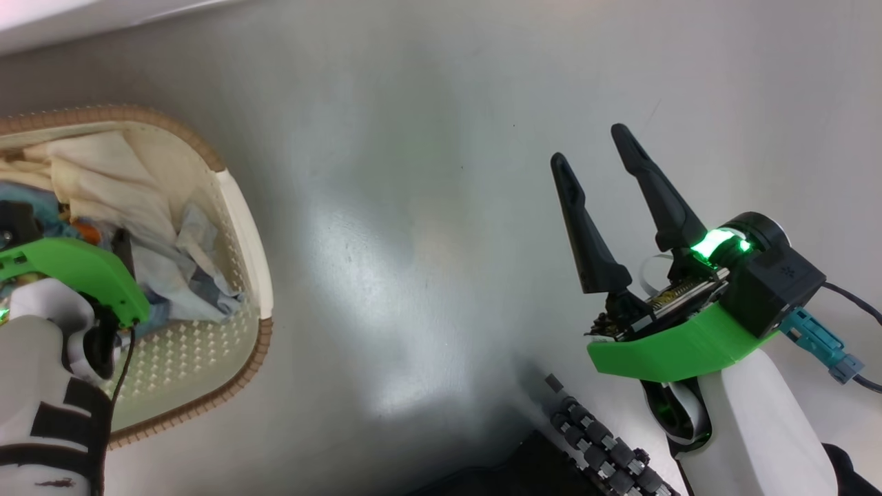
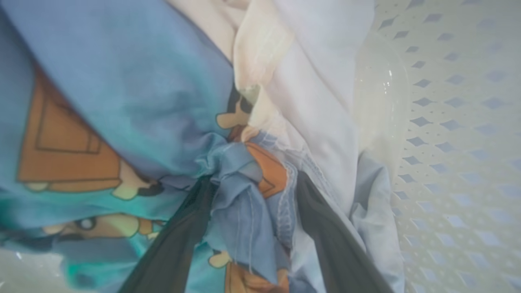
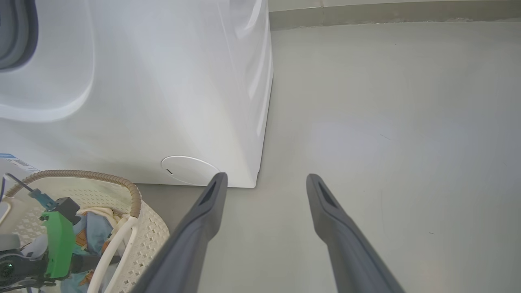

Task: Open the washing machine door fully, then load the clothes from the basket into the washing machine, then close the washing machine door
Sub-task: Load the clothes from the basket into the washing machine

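The left gripper will next take hold of the blue fabric by its bunched folds, to load the clothes [image 1: 103,182] from the basket into the washing machine.
The cream basket [image 1: 256,358] with a brown rim stands on the floor at the left and holds the clothes [image 1: 103,182]. In the left wrist view my left gripper [image 2: 254,179] is open and pushed down into the clothes [image 2: 122,93], with a bunch of light-blue printed fabric between its two fingers [image 2: 175,244]. White and cream garments [image 2: 309,81] lie beside it. My right gripper [image 1: 590,146] hangs open over bare floor, holding nothing. In the right wrist view the washing machine [image 3: 163,81] stands behind the basket [image 3: 150,236]. The washing machine door is out of view.
The machine's grey gasket [image 3: 16,36] shows at the upper left of the right wrist view, its round white cap [image 3: 189,170] low on the front. My left arm's green wrist guard [image 1: 76,272] sits over the basket. Grey floor [image 1: 427,207] stretches between the arms.
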Controlling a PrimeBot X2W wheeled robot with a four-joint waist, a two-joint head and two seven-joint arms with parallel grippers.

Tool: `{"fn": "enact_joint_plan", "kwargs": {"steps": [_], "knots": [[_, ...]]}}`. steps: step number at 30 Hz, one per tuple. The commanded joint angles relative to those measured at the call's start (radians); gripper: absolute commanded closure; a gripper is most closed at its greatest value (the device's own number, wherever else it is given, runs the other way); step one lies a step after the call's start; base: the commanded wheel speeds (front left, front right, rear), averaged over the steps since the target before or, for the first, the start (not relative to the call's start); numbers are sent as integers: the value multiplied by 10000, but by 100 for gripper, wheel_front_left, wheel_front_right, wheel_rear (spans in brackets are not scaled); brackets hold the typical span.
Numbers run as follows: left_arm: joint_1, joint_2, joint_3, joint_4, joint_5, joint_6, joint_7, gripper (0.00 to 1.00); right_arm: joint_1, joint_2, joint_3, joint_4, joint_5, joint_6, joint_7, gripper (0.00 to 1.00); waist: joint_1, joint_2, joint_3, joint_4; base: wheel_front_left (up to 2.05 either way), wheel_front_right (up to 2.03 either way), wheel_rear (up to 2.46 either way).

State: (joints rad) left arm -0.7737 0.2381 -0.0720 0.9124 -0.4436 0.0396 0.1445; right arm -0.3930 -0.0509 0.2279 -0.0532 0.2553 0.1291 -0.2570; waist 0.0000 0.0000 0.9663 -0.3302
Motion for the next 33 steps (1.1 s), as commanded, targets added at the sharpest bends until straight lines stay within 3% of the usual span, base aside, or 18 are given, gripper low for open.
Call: {"fn": "enact_joint_plan", "kwargs": {"steps": [1, 5, 8, 9, 10, 12, 15, 17, 33], "knots": [[164, 294, 163, -27, 68, 52, -72, 0, 280, 7, 137, -238, 121, 16, -48, 0, 0, 0, 35, -15, 0, 0, 0], [50, 296, 98, 103, 92, 84, -201, 0, 297, 7, 84, -273, 132, 16, -48, 0, 0, 0, 143, -43, 0, 0, 0], [-24, 308, 26, 201, 143, 114, -336, 6, 319, 7, 45, -315, 156, 16, -48, 0, 0, 0, 213, -66, 0, 0, 0], [-71, 317, -30, 264, 184, 125, -441, 20, 343, 7, 8, -349, 179, 16, -48, 0, 0, 0, 254, -83, 0, 0, 0], [-98, 321, -52, 303, 196, 127, -489, 25, 356, 7, -13, -369, 197, 16, -48, 0, 0, 0, 273, -89, 0, 0, 0], [-162, 315, -83, 386, 202, 129, -571, 54, 375, 7, -73, -479, 281, 16, -48, 0, 0, 0, 311, -93, 0, 0, 0], [-259, 296, -146, 510, 226, 129, -720, 74, 406, 7, -131, -557, 303, 16, -48, 0, 0, 0, 345, -79, 0, 0, 0], [-323, 264, -179, 595, 226, 122, -836, 98, 415, 7, -164, -575, 281, 16, -48, 0, 0, 0, 352, -58, 0, 0, 0], [-318, 77, -225, 1010, 35, -83, -2031, 100, 310, 7, -279, -483, 205, 16, -48, 0, 0, 0, -97, 357, 0, 0, 0]]}}
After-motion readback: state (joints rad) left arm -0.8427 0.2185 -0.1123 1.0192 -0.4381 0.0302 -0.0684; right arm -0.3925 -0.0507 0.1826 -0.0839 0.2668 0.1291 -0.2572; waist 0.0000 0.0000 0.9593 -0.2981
